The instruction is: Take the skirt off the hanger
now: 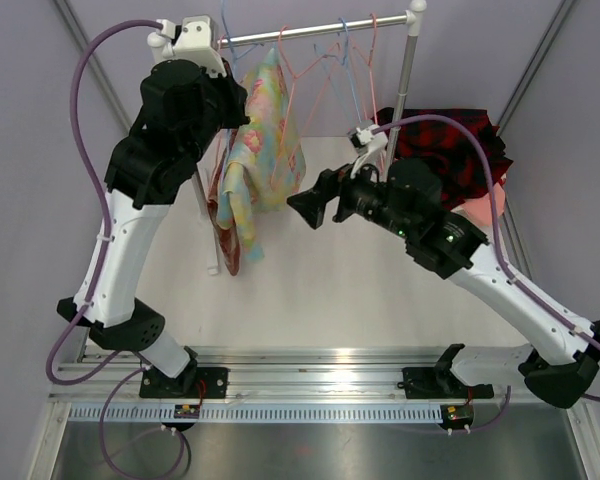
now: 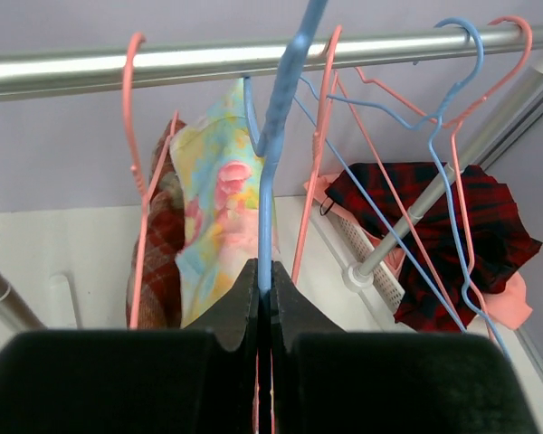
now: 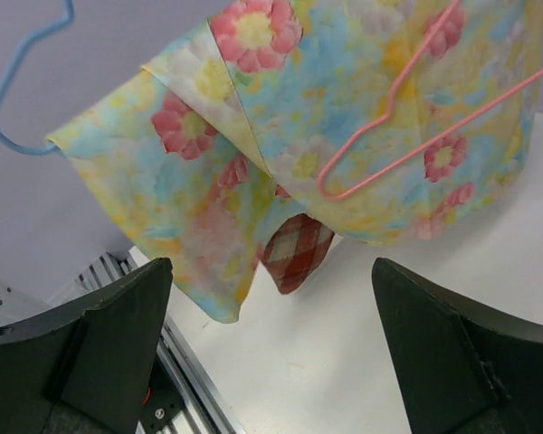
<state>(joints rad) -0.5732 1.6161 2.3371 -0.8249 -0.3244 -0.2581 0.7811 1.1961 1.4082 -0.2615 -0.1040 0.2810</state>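
Note:
The robot's right gripper needs to pull the skirt off the hanger, so next it needs to grab the floral skirt's free lower edge [image 1: 280, 194] [image 3: 328, 213].
A floral skirt [image 1: 266, 140] in yellow, blue and pink hangs from a blue hanger [image 2: 270, 172] on the metal rail [image 1: 310, 30]. My left gripper [image 2: 264, 267] is raised next to the rail and shut on the blue hanger's wire; in the top view it [image 1: 236, 100] sits just left of the skirt. The skirt also shows in the left wrist view [image 2: 213, 208]. My right gripper [image 1: 302, 207] is open and empty, just right of the skirt's lower edge and pointing at it. In the right wrist view the skirt [image 3: 344, 99] fills the top, above the open gripper [image 3: 271, 271].
A red plaid garment [image 1: 226, 235] hangs behind and below the skirt. Several empty pink and blue hangers [image 1: 340, 55] hang on the rail. A dark red plaid cloth [image 1: 450, 150] lies in a white basket, with a pink cloth [image 1: 480, 212], right of the rack's post [image 1: 405, 85].

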